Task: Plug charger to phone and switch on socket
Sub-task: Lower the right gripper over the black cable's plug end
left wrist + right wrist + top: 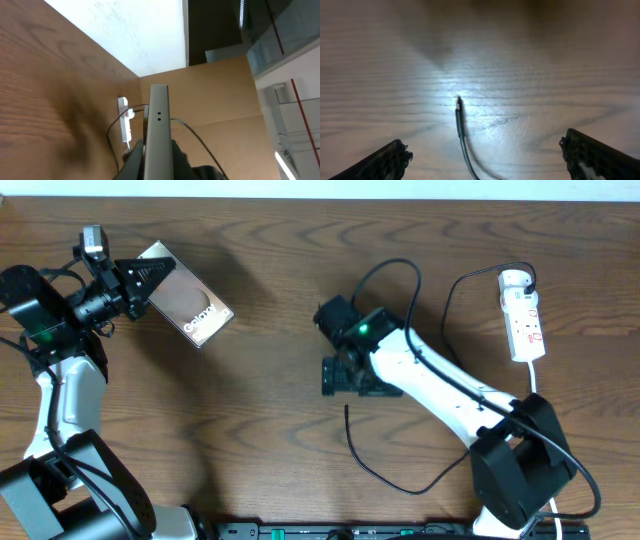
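I should next grab the charger with my right gripper by the housing behind its metal tip, so the charger's tip stays free to plug into the phone.
My left gripper (138, 280) is shut on one end of the phone (192, 310), held tilted off the table at the far left. In the left wrist view the phone's grey edge (159, 125) stands between my fingers (159, 162). The charger (362, 462) lies on the table. Its free plug end (347, 409) sits just in front of my right gripper (345, 385), which is open and empty. In the right wrist view the plug (458, 103) lies between the spread fingers (487, 157). The white socket (523, 313) lies at the far right and also shows in the left wrist view (124, 121).
The right arm's white links (440, 385) reach from its base (520, 470) at the front right across the charger's loop. A thicker black robot cable (395, 268) arcs behind the right wrist. A cardboard wall (215, 90) stands beyond the table.
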`<state>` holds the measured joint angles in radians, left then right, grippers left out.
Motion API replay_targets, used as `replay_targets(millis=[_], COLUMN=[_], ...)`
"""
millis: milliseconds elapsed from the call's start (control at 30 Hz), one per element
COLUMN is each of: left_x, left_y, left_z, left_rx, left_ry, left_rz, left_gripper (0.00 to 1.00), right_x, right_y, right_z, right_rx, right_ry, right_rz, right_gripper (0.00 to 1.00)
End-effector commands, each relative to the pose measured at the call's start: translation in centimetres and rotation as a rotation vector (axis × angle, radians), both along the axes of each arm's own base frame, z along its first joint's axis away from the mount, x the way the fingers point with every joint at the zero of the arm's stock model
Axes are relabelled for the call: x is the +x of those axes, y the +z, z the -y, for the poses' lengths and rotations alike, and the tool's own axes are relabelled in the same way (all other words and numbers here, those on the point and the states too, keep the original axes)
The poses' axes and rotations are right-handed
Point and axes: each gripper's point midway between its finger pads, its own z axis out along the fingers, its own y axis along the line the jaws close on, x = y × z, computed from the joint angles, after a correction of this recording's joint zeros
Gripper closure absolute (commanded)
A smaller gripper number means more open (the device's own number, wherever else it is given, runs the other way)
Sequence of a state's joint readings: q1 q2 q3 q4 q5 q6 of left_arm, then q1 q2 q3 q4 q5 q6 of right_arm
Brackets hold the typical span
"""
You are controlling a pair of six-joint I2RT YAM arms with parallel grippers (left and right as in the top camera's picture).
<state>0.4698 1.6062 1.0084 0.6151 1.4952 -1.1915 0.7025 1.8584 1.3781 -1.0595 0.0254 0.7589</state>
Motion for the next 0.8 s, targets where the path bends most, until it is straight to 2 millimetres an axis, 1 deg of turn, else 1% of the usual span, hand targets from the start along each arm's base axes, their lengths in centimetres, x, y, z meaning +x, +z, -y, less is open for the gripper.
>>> replay_targets(millis=[0, 233, 300, 333, 533, 667, 767], left_x=[-0.7, -0.7, -0.7, -0.7, -0.7, -0.7, -0.7], left_y=[1.0, 1.0, 1.0, 1.0, 1.0, 1.0, 1.0], left_z=[0.3, 0.3, 0.3, 0.3, 0.3, 0.3, 0.3], left_rx=[0.032, 0.032, 0.032, 0.032, 0.034, 0.035, 0.036], left_ry=[-0.029, -0.028, -0.029, -0.028, -0.028, -0.028, -0.028], left_rz=[0.059, 0.059, 0.059, 0.059, 0.062, 0.063, 0.065], left_gripper=[0.93, 0.93, 0.93, 0.93, 0.93, 0.93, 0.93], right_x=[-1.3, -3.5, -3.9, -4.1, -4.0, -4.1, -4.4], right_y=[-1.5, -3.7, -4.0, -4.2, -4.6, -5.5, -6.6], right_z=[-0.1, -1.3, -1.7, -1.9, -2.0, -1.8, -1.6], right_rx=[-0.032, -0.012, 0.004, 0.010, 0.017, 0.009, -0.014], right_ry=[-0.040, -0.029, -0.022, -0.018, -0.017, -0.018, -0.018], right_rz=[-0.009, -0.023, -0.030, -0.033, -0.027, -0.035, -0.058], right_gripper=[0.04, 0.04, 0.05, 0.07, 0.18, 0.20, 0.22])
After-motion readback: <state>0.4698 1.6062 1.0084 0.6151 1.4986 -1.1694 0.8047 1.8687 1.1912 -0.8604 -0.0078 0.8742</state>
